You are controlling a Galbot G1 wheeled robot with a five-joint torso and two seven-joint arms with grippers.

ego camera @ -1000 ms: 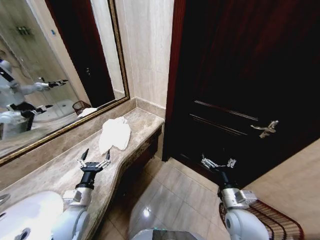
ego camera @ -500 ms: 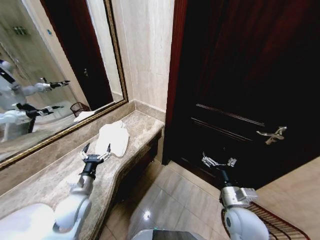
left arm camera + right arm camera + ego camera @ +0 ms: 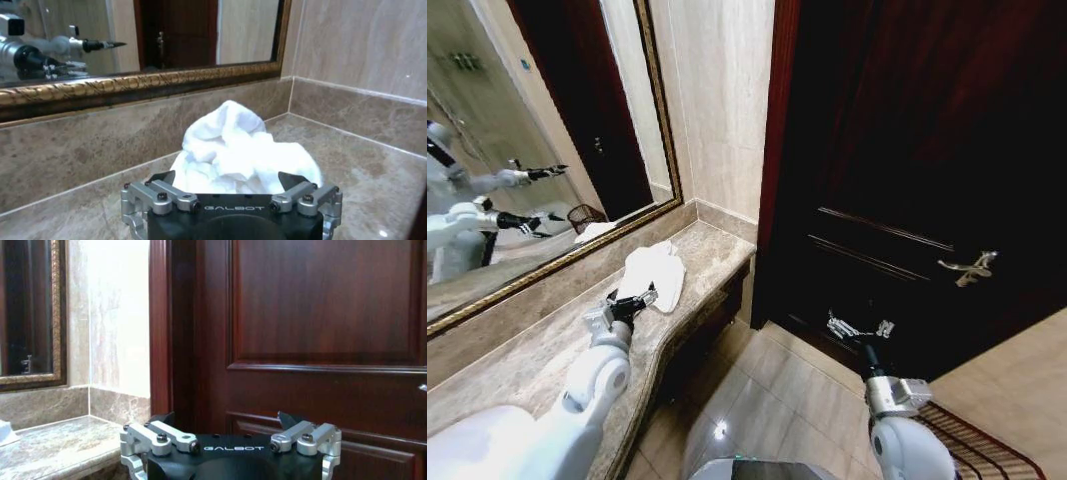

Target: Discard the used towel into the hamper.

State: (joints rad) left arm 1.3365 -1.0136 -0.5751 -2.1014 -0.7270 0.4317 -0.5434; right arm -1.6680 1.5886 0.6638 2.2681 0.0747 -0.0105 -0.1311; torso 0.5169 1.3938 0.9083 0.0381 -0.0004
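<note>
My left gripper grabs the towel (image 3: 656, 270) next by the bunched fold standing up at its middle, since the towel lies slack and crumpled.
A crumpled white towel (image 3: 656, 270) lies on the marble counter (image 3: 547, 350) by the mirror, near the counter's far end. My left gripper (image 3: 633, 300) stands open at the towel's near edge. In the left wrist view the towel (image 3: 230, 145) lies just ahead of the left gripper (image 3: 227, 176), between its spread fingertips (image 3: 162, 178). My right gripper (image 3: 859, 328) hangs open over the floor in front of the dark door, and the right wrist view shows the right gripper (image 3: 227, 417) holding nothing. The hamper (image 3: 983, 447), a dark wire basket, shows at the lower right beside my right arm.
A gold-framed mirror (image 3: 527, 150) backs the counter, and a white sink (image 3: 477, 445) sits at its near left. The dark wooden door (image 3: 927, 150) with a metal handle (image 3: 967, 267) closes off the right side. Tiled floor (image 3: 767, 400) lies between counter and door.
My left arm has reached forward along the counter, bringing its open gripper up to the towel's near edge. The right gripper has stayed in place. The head view has shifted slightly.
</note>
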